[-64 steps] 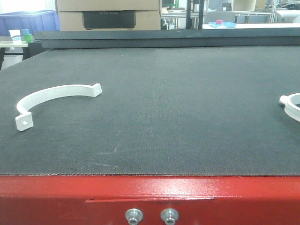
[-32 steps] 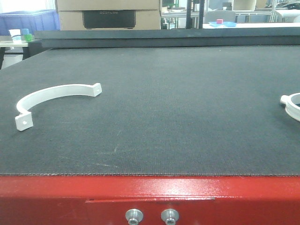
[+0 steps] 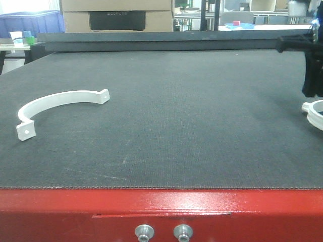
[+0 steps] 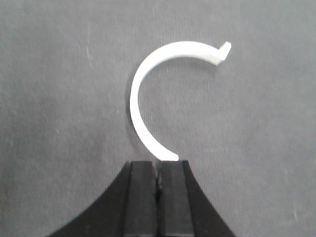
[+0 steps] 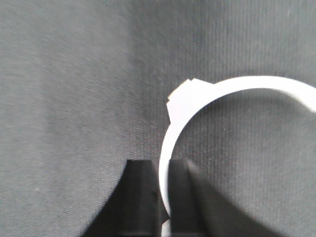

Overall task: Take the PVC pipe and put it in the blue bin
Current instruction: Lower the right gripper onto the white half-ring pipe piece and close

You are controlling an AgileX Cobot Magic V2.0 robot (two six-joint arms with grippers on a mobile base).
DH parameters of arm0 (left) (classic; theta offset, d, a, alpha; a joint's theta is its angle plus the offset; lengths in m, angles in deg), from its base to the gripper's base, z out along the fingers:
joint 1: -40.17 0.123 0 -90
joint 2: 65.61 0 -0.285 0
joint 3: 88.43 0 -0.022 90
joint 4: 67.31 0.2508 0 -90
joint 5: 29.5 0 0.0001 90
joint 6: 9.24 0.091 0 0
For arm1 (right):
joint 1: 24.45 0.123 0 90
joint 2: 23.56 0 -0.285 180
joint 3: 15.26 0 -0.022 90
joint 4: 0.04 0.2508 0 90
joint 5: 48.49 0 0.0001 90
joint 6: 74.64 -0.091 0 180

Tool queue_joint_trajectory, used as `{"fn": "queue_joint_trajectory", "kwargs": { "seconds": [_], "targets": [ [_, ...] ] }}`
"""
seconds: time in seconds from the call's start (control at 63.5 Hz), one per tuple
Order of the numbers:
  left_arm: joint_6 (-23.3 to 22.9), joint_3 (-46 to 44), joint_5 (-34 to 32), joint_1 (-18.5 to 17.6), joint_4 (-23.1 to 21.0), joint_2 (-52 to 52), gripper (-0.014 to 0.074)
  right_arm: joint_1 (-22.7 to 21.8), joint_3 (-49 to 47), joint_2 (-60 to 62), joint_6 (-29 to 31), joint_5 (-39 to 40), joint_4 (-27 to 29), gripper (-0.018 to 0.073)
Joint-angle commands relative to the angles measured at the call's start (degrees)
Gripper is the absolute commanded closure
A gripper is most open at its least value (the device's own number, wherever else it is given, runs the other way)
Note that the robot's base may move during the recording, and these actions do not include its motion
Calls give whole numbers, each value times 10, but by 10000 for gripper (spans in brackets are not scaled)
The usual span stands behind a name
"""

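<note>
The right gripper grabs the PVC pipe by its curved piece beside an end tab next, to place the PVC pipe in the blue bin.
Two white half-ring PVC pipe straps lie on the dark mat. One PVC pipe strap is at the left, the other at the right edge. My left gripper is shut and empty, hovering above the left strap, whose near end sits just past its fingertips. My right gripper is above the right strap, with the strap seen below through the gap between its fingers. The right arm shows dark over that strap. A blue bin stands beyond the table's far left corner.
The table's red front edge runs along the bottom with two metal bolts. Cardboard boxes and shelving stand behind the far edge. A small white cup sits on a side table at the far left.
The right arm has come into the front view at the right edge, over the right strap. Neither strap has visibly moved.
</note>
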Motion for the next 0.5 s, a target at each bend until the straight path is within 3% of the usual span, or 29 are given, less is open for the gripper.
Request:
{"fn": "queue_joint_trajectory", "kwargs": {
  "seconds": [0.0,0.063,0.205,0.488],
  "targets": [
    [0,-5,6,1,-6,-1,708,-1,-12,-16,-9,-20,-10,313],
    [0,-5,6,1,-6,-1,708,-1,-12,-26,-9,-22,-21,237],
    [0,-5,8,1,-6,-1,708,-1,-12,-49,-9,-22,-27,251],
    [0,-5,8,1,-6,-1,708,-1,-12,-62,-9,-18,-27,537]
  ]
}}
